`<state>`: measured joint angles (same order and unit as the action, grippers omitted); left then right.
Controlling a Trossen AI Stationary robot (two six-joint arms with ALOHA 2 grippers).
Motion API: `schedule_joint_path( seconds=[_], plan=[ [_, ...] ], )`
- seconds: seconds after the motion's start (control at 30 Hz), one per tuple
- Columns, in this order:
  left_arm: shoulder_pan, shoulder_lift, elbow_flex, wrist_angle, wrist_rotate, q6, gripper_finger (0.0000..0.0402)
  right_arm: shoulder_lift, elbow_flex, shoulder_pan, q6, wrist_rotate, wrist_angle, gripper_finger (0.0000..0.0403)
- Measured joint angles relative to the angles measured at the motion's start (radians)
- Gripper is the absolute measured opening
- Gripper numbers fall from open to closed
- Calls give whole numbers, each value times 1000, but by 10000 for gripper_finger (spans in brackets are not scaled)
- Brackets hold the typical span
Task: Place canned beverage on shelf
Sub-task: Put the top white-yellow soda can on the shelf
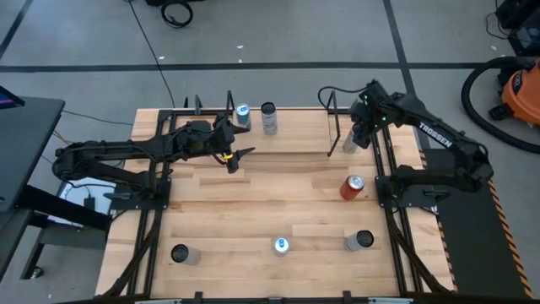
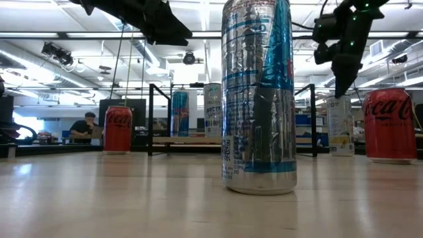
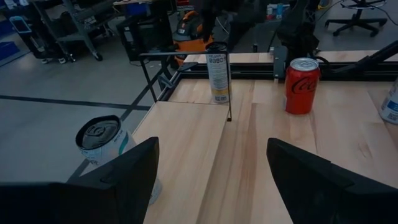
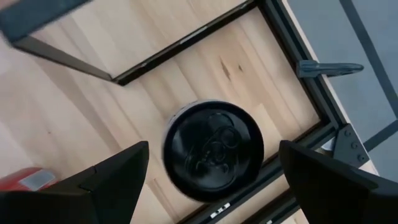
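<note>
The white can needs to go on the shelf as the canned beverage, so my right gripper should next pick it up by its black-topped upper end (image 4: 212,149).
The shelf (image 1: 287,143) stands along the table's far edge; two cans (image 1: 243,116) (image 1: 268,118) stand upright on its left part. Just past its right end a white can with a black top (image 4: 213,124) stands upright on the table. My right gripper (image 4: 211,152) hangs open above that can and points steeply down, a finger on either side and clear of the top. It also shows in the high view (image 1: 353,139) and the low view (image 2: 340,82). My left gripper (image 1: 239,159) waits open over the shelf's front left, with nothing between its fingers.
A red cola can (image 1: 352,187) stands on the table nearer than the right gripper. Three more cans stand along the near edge: (image 1: 181,253), (image 1: 281,246), (image 1: 360,241). The shelf's black rod upright (image 1: 333,127) is close beside the white can. The table's middle is bare wood.
</note>
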<state>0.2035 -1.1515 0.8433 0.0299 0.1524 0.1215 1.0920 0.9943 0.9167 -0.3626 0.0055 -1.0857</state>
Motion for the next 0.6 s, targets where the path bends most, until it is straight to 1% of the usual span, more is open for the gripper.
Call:
schedule_joint_path(
  seconds=[0.13,0.27,0.37,0.47,0.6],
  plan=[
    [0,0,0,0,0,0,299,0,-25,4,0,26,15,368],
    [0,0,0,0,0,0,299,0,-27,4,5,27,16,367],
    [0,0,0,0,0,0,299,0,-27,4,31,28,17,359],
    [0,0,0,0,0,1,299,0,-27,3,54,44,17,338],
    [0,0,0,0,0,1,299,0,-27,3,59,49,17,293]
  ],
)
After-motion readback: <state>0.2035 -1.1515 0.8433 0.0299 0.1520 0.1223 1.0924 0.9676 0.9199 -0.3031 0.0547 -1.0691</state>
